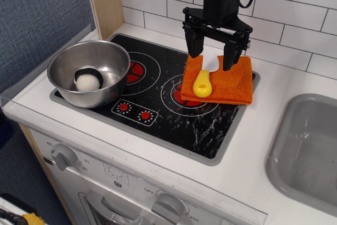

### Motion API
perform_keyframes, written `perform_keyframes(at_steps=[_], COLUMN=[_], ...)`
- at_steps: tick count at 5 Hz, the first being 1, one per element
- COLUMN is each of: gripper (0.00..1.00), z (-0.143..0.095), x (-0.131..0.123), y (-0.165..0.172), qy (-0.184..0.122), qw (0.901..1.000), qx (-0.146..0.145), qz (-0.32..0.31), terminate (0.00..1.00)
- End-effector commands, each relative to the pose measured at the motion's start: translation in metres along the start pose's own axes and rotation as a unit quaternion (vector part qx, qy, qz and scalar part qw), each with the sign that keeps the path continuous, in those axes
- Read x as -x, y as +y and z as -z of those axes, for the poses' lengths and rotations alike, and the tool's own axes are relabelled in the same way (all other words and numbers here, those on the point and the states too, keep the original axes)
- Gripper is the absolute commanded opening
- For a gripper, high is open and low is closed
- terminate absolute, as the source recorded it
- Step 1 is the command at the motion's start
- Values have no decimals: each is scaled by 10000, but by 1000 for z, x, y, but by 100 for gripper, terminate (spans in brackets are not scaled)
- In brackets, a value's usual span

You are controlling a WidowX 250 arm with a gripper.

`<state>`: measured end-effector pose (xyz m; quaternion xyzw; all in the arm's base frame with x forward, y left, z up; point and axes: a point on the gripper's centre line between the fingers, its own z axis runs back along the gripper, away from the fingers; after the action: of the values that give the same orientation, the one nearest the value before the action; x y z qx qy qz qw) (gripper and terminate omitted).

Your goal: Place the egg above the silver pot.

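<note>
The egg should next be grabbed by its rounded body (87, 81), so that my gripper can place it above the silver pot.
The silver pot (108, 59) is a shiny steel bowl standing on the front left corner of the black stovetop. The egg (88, 81), small, white and matte, lies inside it on the bottom, with a dark ring around it. My gripper (210, 59) hangs over the back right of the stove, well to the right of the pot. Its black fingers (191, 43) are spread wide open and hold nothing. They straddle the white blade of a yellow-handled knife (202, 85).
The knife lies on an orange cloth (231, 84) over the right burner. Two red knobs (134, 111) sit at the stove's front. A grey sink basin (308, 146) is at the right. A tiled wall runs behind, and a wooden panel (105, 1) stands at the back left.
</note>
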<state>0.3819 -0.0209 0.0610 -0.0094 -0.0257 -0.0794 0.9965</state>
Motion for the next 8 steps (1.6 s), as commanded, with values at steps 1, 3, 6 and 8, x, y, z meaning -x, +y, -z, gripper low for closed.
perform_keyframes(at_steps=[1,3,6,8], gripper=[100,100,100,100], z=[0,-59,-32,-19], x=[0,33,98,106], y=[0,34,127,151], qy=[0,-859,-416,-54], qw=[10000,9962,9943,9903], qx=[0,-45,-435,-703], qz=[0,-167,-879,-1201], terminate=[0,0,0,0])
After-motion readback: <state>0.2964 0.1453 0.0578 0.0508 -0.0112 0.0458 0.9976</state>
